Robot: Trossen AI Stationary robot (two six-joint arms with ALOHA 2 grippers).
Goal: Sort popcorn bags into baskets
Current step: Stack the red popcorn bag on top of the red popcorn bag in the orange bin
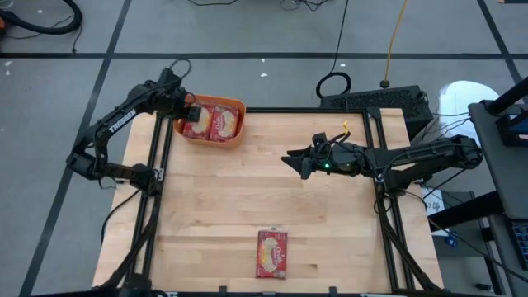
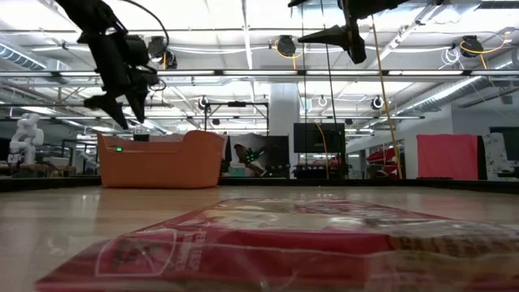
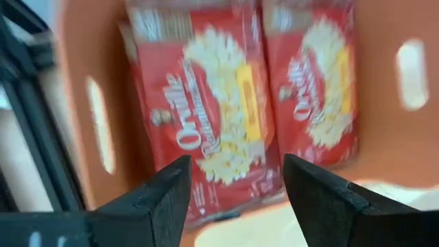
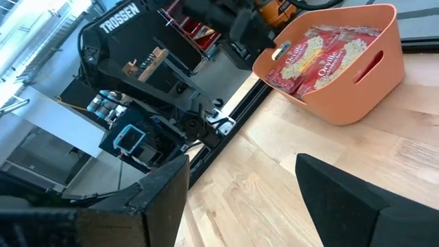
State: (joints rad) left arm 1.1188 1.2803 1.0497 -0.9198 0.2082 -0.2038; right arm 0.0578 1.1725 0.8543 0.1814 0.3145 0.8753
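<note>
The popcorn bag needs to be sorted into the orange basket, so I will take hold of the popcorn bag by its long side edge (image 1: 259, 254) with my right gripper next.
The orange basket (image 1: 216, 132) stands at the table's far left corner with red popcorn bags (image 3: 206, 103) lying inside it. My left gripper (image 3: 236, 185) hovers open above the basket's left part (image 2: 117, 101), with nothing between its fingers. One more popcorn bag (image 1: 272, 252) lies flat on the table near the front edge, and it fills the foreground of the low view (image 2: 268, 243). My right gripper (image 1: 293, 161) waits open in the air over the table's middle right, pointing toward the basket.
Black frame rails (image 1: 157, 177) run along the table's left and right sides. The wooden tabletop (image 1: 247, 198) stretches bare between the basket and the bag at the front. A keyboard (image 1: 371, 101) lies off to the right of the table.
</note>
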